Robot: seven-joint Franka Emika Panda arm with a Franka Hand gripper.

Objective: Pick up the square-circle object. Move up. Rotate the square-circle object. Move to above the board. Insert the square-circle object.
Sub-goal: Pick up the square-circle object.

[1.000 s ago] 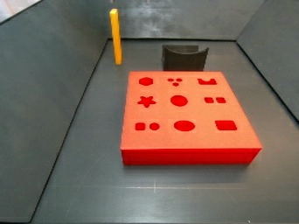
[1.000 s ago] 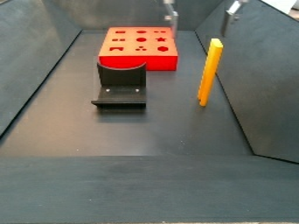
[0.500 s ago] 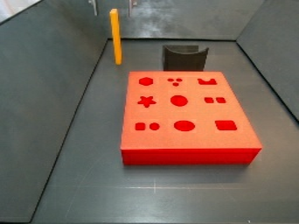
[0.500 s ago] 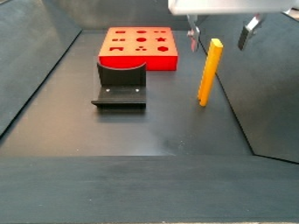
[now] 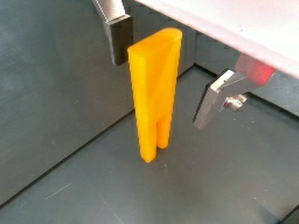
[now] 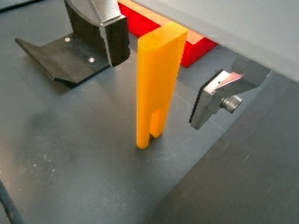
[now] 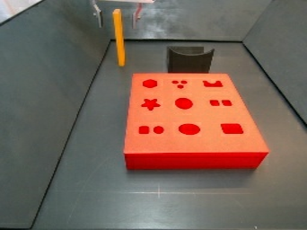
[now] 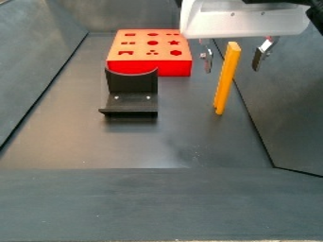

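Next, my gripper grabs the square-circle object by its top end (image 7: pixel 118 14), so its two pegs stay free to go into the board (image 7: pixel 192 121).
The square-circle object (image 5: pixel 156 92) is a long orange-yellow bar standing upright on the dark floor, its two prongs down. It also shows in the other wrist view (image 6: pixel 158 87) and in both side views (image 7: pixel 118 38) (image 8: pixel 226 77). My gripper (image 5: pixel 166 70) is open, lowered round the bar's top, with one finger (image 5: pixel 117 35) on each side and gaps between pads and bar. In a side view the gripper (image 8: pixel 235 55) straddles the bar's top. The red board (image 7: pixel 192 121) with darker shaped holes lies flat; it also shows in the other side view (image 8: pixel 151 50).
The dark L-shaped fixture (image 8: pixel 130 92) stands next to the board, also seen in a side view (image 7: pixel 189 59) and a wrist view (image 6: pixel 68 54). Grey walls (image 7: pixel 66 63) enclose the floor; the bar stands close to one wall (image 8: pixel 284 85).
My gripper has come down from above over the bar's top. Its fingers now sit on either side of the upper bar. The bar and board have not moved.
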